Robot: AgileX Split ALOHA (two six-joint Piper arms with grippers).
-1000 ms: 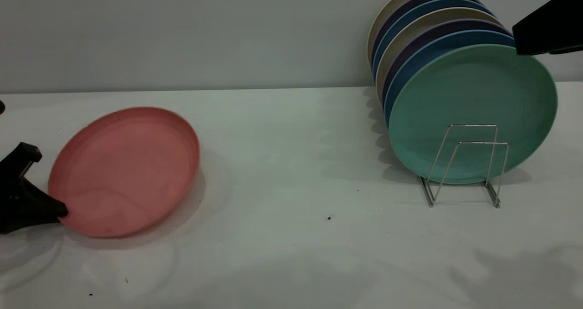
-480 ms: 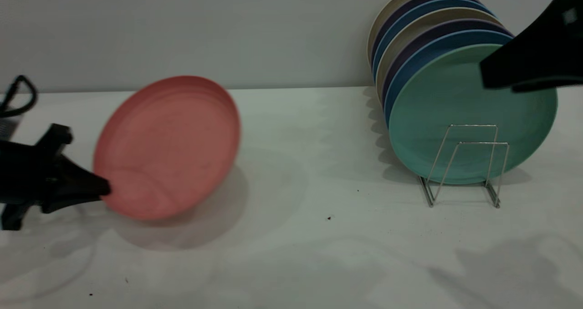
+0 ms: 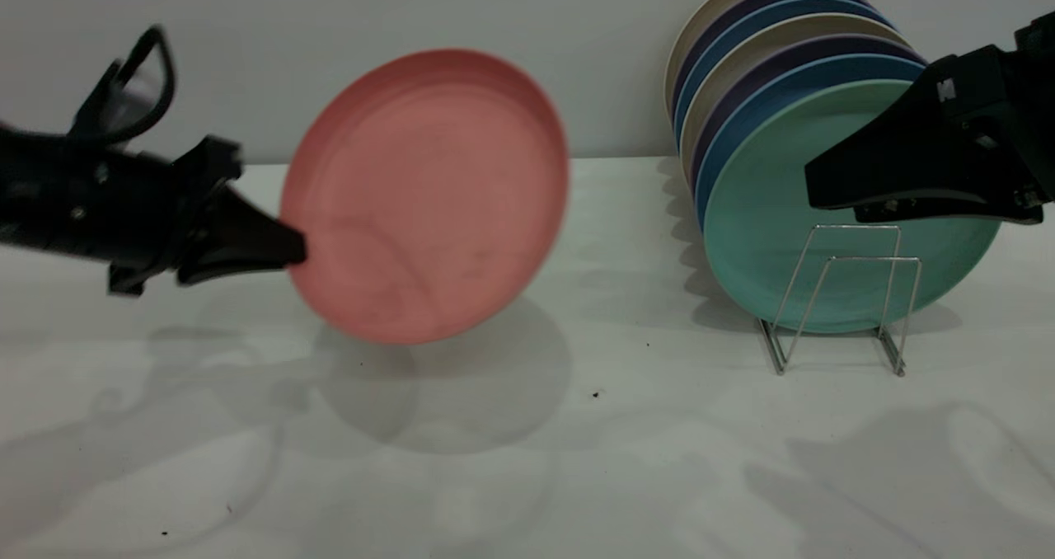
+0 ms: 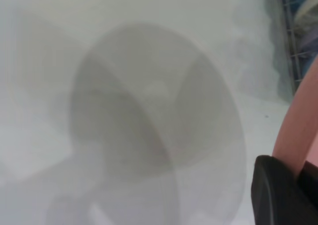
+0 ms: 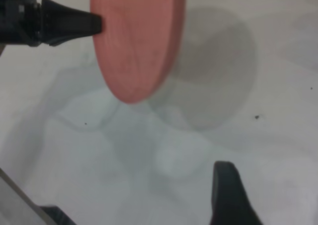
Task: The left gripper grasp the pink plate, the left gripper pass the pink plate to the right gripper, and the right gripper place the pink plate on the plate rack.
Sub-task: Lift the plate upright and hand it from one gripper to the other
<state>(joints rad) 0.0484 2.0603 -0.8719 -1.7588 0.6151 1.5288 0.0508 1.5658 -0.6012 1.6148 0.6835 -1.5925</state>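
Note:
My right gripper takes hold of the pink plate by its free rim next, to set it in the plate rack.
The pink plate hangs in the air above the table, tilted almost upright, left of centre. My left gripper is shut on its lower left rim; the left wrist view shows the black jaws clamped over the pink rim. The right wrist view shows the plate edge-on with the left gripper on it. My right gripper is open and empty, in the air in front of the mint-green plate, well to the right of the pink plate. The wire plate rack stands at the right.
Several plates in beige, purple and blue stand in the rack behind the green one. Two front loops of the rack hold nothing. The white table bears small dark specks. A wall runs along the back.
The left gripper has lifted the pink plate off the table, up and to the right, tipping it more upright. The right gripper has come down and left in front of the green plate.

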